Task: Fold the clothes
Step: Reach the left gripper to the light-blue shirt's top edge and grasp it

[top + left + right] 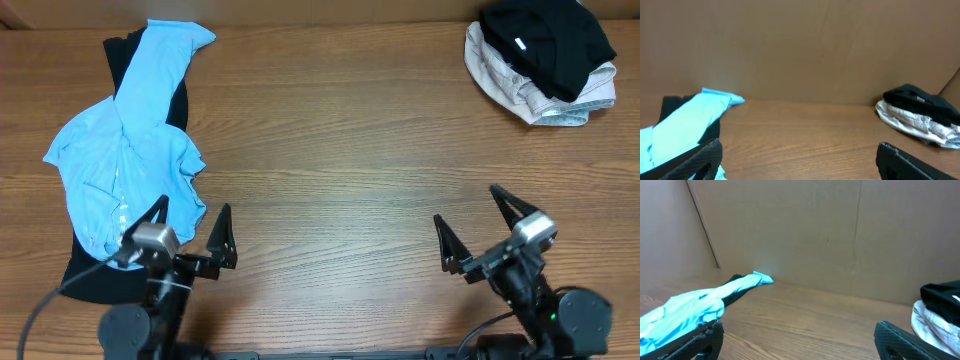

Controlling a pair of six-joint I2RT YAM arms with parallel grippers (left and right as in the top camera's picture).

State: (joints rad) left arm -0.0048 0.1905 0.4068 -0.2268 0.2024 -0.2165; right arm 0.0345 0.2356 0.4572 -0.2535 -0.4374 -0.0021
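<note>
The light blue T-shirt point(125, 150) needs my left gripper to grab it next by the small fold midway along its right edge, so the rest stays free for my right gripper to spread for folding.
A light blue T-shirt point(125, 150) lies crumpled at the table's left, over a black garment point(100, 272). It also shows in the left wrist view point(685, 117) and the right wrist view point(685, 309). A small pale print is visible on it. My left gripper point(192, 232) is open and empty at the front left, beside the shirt's near edge. My right gripper point(472, 228) is open and empty at the front right, over bare wood.
A pile of a black garment point(545, 40) on whitish cloth point(545, 100) sits at the back right corner; it also shows in the left wrist view point(920, 115). Brown cardboard walls point(800, 45) stand behind the wooden table point(340, 150).
</note>
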